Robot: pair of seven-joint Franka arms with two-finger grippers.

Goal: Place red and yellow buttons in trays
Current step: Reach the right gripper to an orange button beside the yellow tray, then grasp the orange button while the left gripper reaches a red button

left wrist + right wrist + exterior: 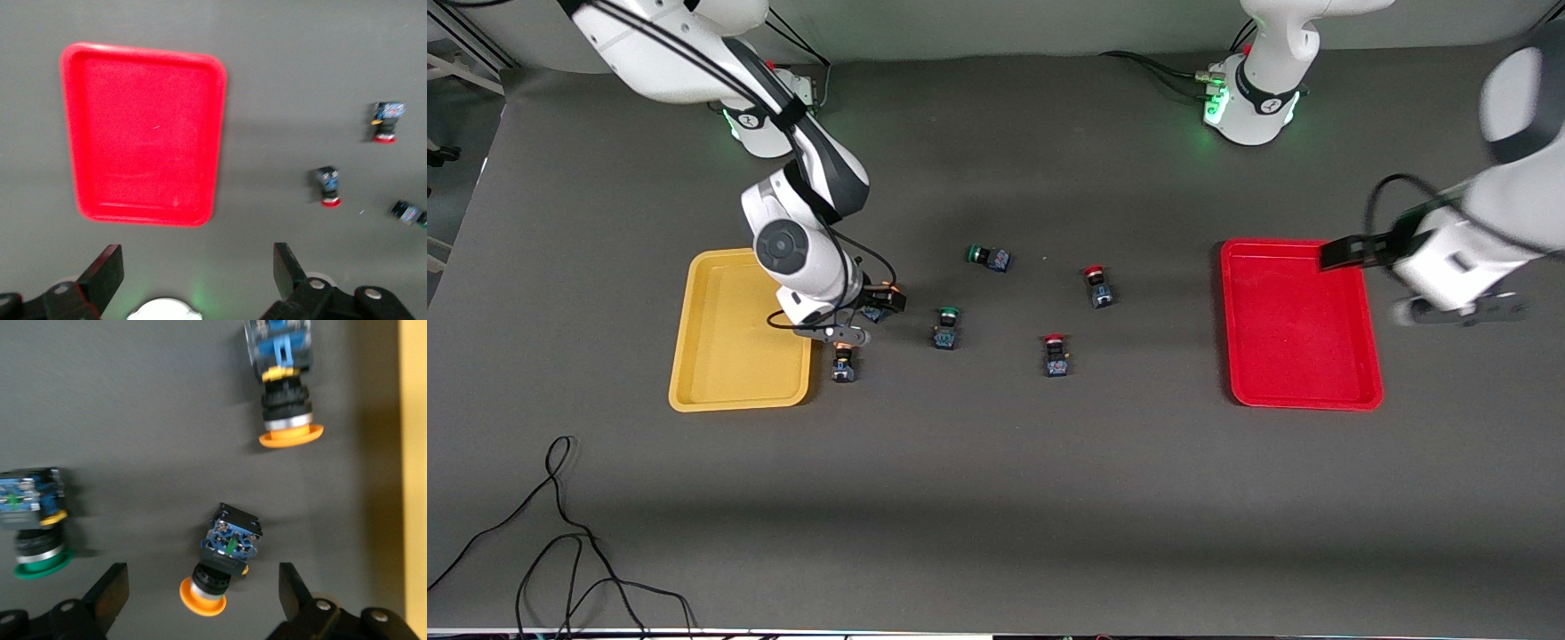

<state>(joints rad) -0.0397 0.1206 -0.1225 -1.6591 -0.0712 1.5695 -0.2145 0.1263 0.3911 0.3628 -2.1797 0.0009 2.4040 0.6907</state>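
My right fingers are above the yellow button's blue body (228, 540) and would miss now, so they should lower before closing.
The yellow tray (738, 331) lies toward the right arm's end of the table and the red tray (1303, 324) toward the left arm's end. My right gripper (869, 316) is open, low over a yellow button (223, 567) that lies between its fingers ungripped. The second yellow button (842, 364) lies nearer the front camera, beside the yellow tray; it also shows in the right wrist view (283, 393). Two red buttons (1097, 286) (1056, 354) lie mid-table and show in the left wrist view (388, 120) (328, 185). My left gripper (1458, 311) is open and empty, beside the red tray (143, 133).
Two green-capped buttons (989, 257) (947, 326) lie between the yellow and the red buttons; one shows in the right wrist view (33, 520). The yellow tray's rim (413, 453) shows beside the yellow buttons. Black cables (560, 551) lie at the table's near corner.
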